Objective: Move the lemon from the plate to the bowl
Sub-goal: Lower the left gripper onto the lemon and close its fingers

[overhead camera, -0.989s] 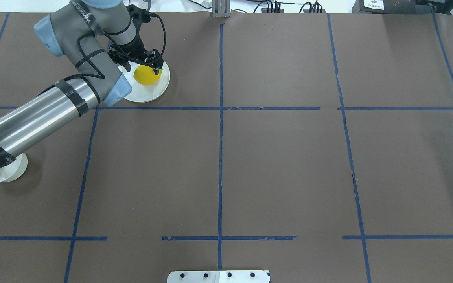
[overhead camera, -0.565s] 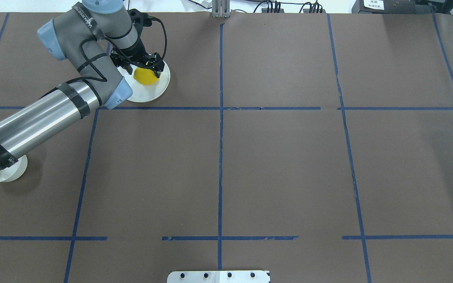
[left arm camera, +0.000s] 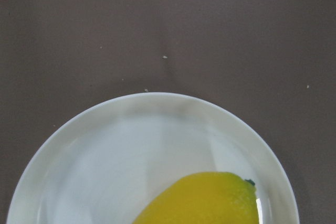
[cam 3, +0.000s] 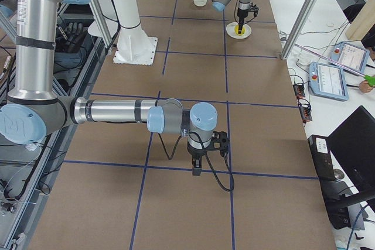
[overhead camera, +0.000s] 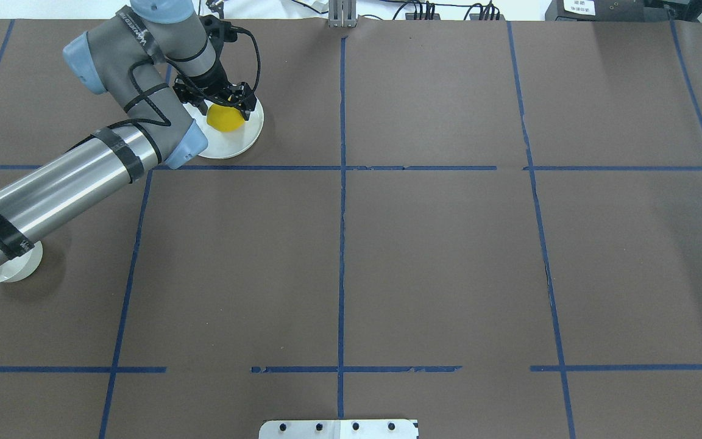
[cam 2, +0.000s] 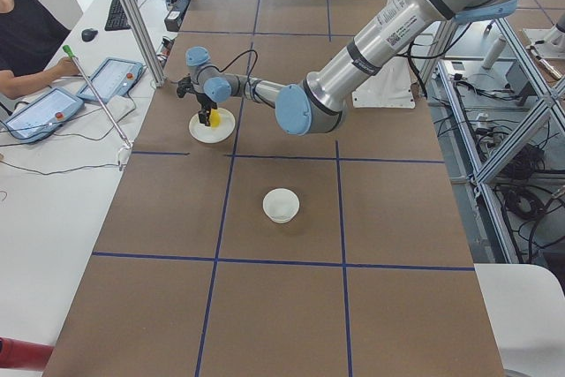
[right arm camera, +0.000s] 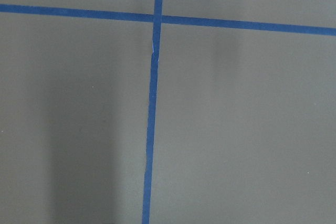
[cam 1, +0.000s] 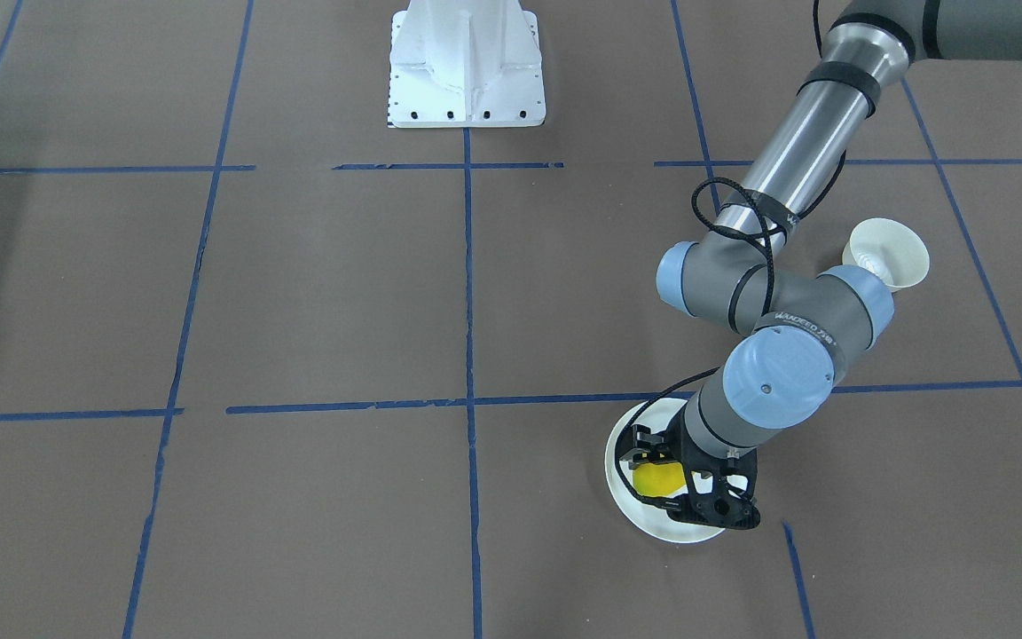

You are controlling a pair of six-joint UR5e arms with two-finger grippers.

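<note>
The yellow lemon needs to move from the plate into the bowl (cam 1: 888, 253). My left gripper will next grab the lemon around its plump middle (cam 1: 656, 479).
The yellow lemon (overhead camera: 224, 119) lies on the flat white plate (overhead camera: 238, 141) at the far left of the table. My left gripper (overhead camera: 227, 110) is open and low over the plate, with a finger on either side of the lemon. The front view shows the lemon (cam 1: 656, 479) between the black fingers (cam 1: 724, 508) on the plate (cam 1: 617, 484). The left wrist view shows the lemon (left arm camera: 210, 200) and plate rim (left arm camera: 157, 97). The off-white bowl (cam 1: 888, 253) stands empty nearer the robot, partly under my left arm in the overhead view (overhead camera: 13, 268). My right gripper (cam 3: 196, 169) points down at bare table; I cannot tell whether it is open.
Blue tape lines (overhead camera: 342, 244) split the brown table into squares. The white robot base (cam 1: 465, 67) stands at the robot's edge. An operator with tablets (cam 2: 44, 112) sits past the far edge. A metal post (cam 2: 132, 15) stands near the plate.
My left gripper has sunk lower around the lemon, and the wrist has shifted slightly to the right and toward the robot's edge. The lemon stays on the plate.
</note>
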